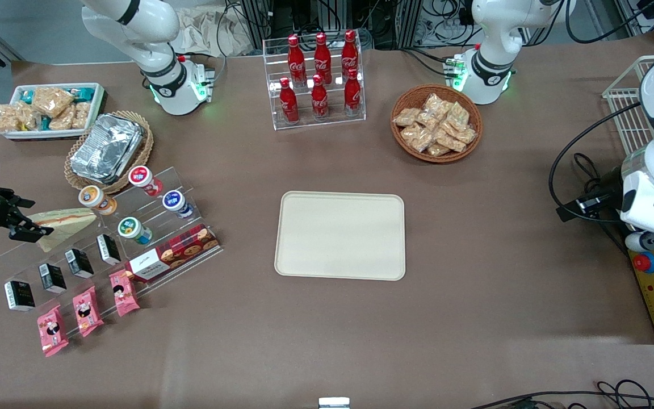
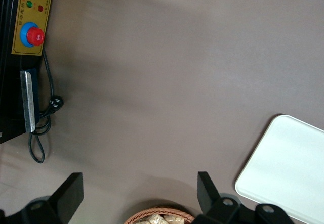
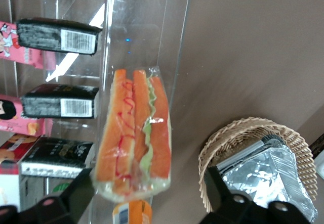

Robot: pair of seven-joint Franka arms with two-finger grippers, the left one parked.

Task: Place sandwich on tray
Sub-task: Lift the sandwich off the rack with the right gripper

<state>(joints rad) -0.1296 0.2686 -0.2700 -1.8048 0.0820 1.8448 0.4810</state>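
Next, my gripper grabs the sandwich by its wide end (image 1: 51, 236) to put the sandwich onto the cream tray (image 1: 339, 235).
The sandwich (image 1: 66, 222) is a wrapped triangular wedge with orange and green filling. It lies on the top step of a clear acrylic stand (image 1: 111, 238) toward the working arm's end of the table. My gripper (image 1: 28, 217) is at the sandwich's wide end, and its black fingers are open. In the right wrist view the sandwich (image 3: 135, 133) has its wide end between the spread fingers of the gripper (image 3: 148, 178), close to one finger (image 3: 81, 191) and apart from the second. The cream-beige tray (image 1: 341, 236) lies flat at the table's middle with nothing on it. It also shows in the left wrist view (image 2: 288, 168).
The stand also holds small cups (image 1: 134, 230), black boxes (image 1: 80, 262), a biscuit box (image 1: 172, 254) and pink packets (image 1: 87, 309). A wicker basket with foil containers (image 1: 108, 147) stands beside it, with a white snack bin (image 1: 49, 109) farther back. A cola bottle rack (image 1: 318, 79) and a snack basket (image 1: 436, 122) stand farther from the camera than the tray.
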